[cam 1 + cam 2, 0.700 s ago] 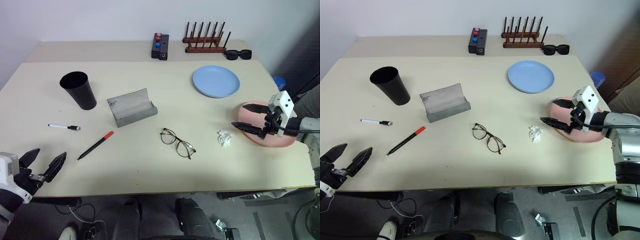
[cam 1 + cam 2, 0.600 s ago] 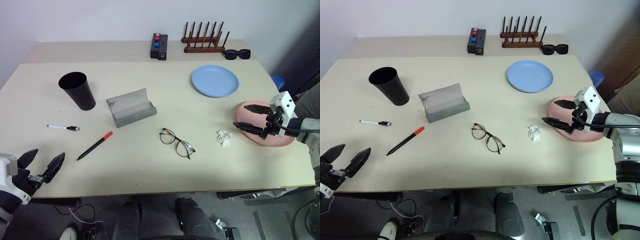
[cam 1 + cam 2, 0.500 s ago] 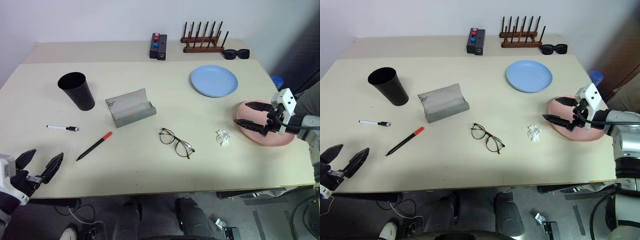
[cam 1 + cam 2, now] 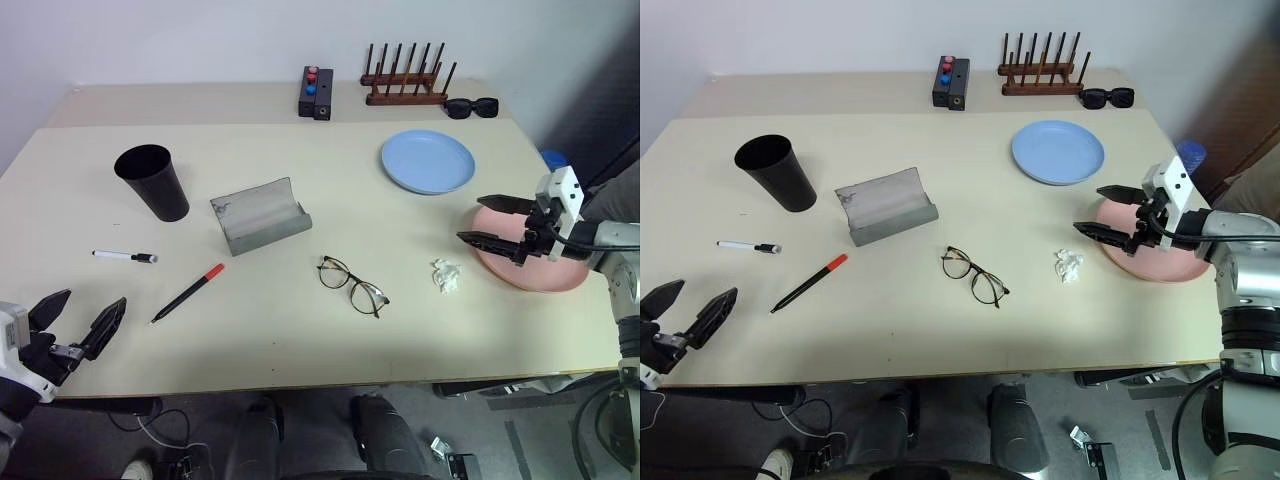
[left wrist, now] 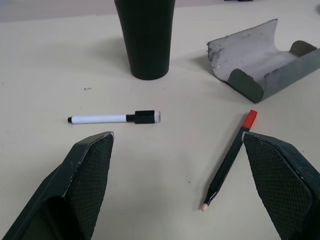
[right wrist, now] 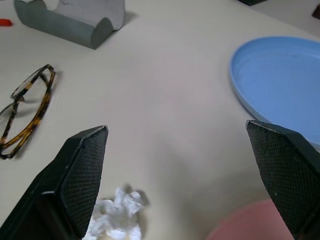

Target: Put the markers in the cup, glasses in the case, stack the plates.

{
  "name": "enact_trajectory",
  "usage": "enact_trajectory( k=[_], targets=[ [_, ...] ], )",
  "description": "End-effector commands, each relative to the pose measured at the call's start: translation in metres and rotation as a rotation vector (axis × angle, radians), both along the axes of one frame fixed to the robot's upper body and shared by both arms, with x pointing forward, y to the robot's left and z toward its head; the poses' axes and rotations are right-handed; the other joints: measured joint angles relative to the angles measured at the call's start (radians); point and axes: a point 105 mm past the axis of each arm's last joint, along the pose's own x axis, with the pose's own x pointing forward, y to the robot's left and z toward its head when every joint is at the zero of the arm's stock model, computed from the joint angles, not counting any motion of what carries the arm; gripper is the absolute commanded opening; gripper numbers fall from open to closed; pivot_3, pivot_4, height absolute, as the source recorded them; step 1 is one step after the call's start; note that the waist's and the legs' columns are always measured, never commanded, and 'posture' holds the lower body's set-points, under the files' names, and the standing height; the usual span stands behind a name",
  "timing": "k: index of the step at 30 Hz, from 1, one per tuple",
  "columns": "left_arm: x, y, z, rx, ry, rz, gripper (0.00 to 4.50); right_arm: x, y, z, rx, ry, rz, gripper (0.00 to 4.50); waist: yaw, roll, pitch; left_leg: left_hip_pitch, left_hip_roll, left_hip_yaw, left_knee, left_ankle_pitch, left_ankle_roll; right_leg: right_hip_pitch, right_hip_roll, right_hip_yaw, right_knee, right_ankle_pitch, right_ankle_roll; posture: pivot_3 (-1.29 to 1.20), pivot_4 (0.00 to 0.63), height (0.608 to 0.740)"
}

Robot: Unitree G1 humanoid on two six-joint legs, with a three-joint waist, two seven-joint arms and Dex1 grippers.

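The left gripper needs to put the black marker in the black cup point(image 4: 152, 180), so it should next grab the marker by its dark body point(image 4: 182, 300).
A black cup point(image 4: 152, 180) stands at the left, with the open grey case point(image 4: 262, 215) to its right. The white marker point(image 4: 125, 257) and the red-capped black marker point(image 4: 188, 292) lie in front of them. The wire-framed glasses point(image 4: 353, 286) lie folded mid-table. At the right, the blue plate point(image 4: 428, 161) sits behind the pink plate point(image 4: 545, 268). My right gripper point(image 4: 472, 220) is open and empty, hovering over the pink plate's left edge. My left gripper point(image 4: 78, 330) is open and empty at the table's near left edge, pointing toward the markers point(image 5: 114, 118).
A crumpled white paper point(image 4: 446, 276) lies between the glasses and the pink plate. At the back stand a black box with coloured buttons point(image 4: 311, 93), a wooden peg rack point(image 4: 405, 85) and black sunglasses point(image 4: 472, 107).
My right gripper has lifted a little and reached further left past the pink plate's edge, still open. The left gripper has barely moved.
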Motion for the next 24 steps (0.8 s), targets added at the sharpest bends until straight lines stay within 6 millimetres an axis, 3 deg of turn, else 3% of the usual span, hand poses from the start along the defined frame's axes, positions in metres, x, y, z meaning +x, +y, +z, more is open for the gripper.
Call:
enact_trajectory(
  k=[1, 7, 11, 16, 20, 24],
  targets=[
    [0.0, -0.001, 0.006, 0.014, -0.016, -0.016, 4.22, -0.006, -0.004, 0.016, -0.001, -0.056, 0.002, 4.5, 0.0, 0.0, 0.0, 0.0, 0.0, 0.0, 0.0, 0.0, 0.0, 0.0, 0.0, 0.0, 0.0, 0.0, 0.0, 0.0, 0.15, 0.74],
    [0.006, -0.009, 0.004, 0.02, 0.023, -0.068, 4.22, -0.017, 0.003, 0.016, 0.0, -0.059, 0.02, 4.5, 0.0, 0.0, 0.0, 0.0, 0.0, 0.0, 0.0, 0.0, 0.0, 0.0, 0.0, 0.0, 0.0, 0.0, 0.0, 0.0, 0.15, 0.74],
    [0.015, -0.014, 0.004, 0.027, 0.067, -0.099, 4.22, -0.02, 0.019, 0.019, 0.013, -0.071, 0.047, 4.5, -0.003, 0.0, 0.0, 0.0, 0.0, 0.0, 0.0, 0.0, 0.0, 0.0, 0.0, 0.0, 0.0, 0.0, 0.0, 0.0, 0.15, 0.74],
    [0.03, -0.036, -0.001, 0.05, 0.167, -0.193, 4.37, -0.024, 0.054, 0.018, 0.05, -0.068, 0.122, 4.5, -0.005, 0.0, 0.0, 0.0, 0.0, 0.0, 0.0, 0.0, 0.0, 0.0, 0.0, 0.0, 0.001, 0.0, 0.0, 0.0, 0.15, 0.74],
    [0.05, -0.053, -0.01, 0.148, 0.26, -0.252, 4.37, -0.038, 0.096, 0.005, 0.047, -0.054, 0.235, 4.5, 0.001, 0.0, 0.0, 0.0, 0.0, -0.001, 0.0, 0.0, 0.0, 0.0, 0.001, 0.0, 0.001, 0.0, 0.0, 0.0, 0.15, 0.74],
    [0.065, -0.055, -0.023, 0.2, 0.35, -0.259, 4.37, -0.053, 0.132, -0.005, 0.071, -0.049, 0.309, 4.5, 0.004, 0.0, 0.0, 0.0, 0.0, -0.001, 0.0, 0.0, 0.0, 0.0, 0.002, 0.0, 0.002, 0.0, 0.0, 0.0, 0.15, 0.74]
  ],
)
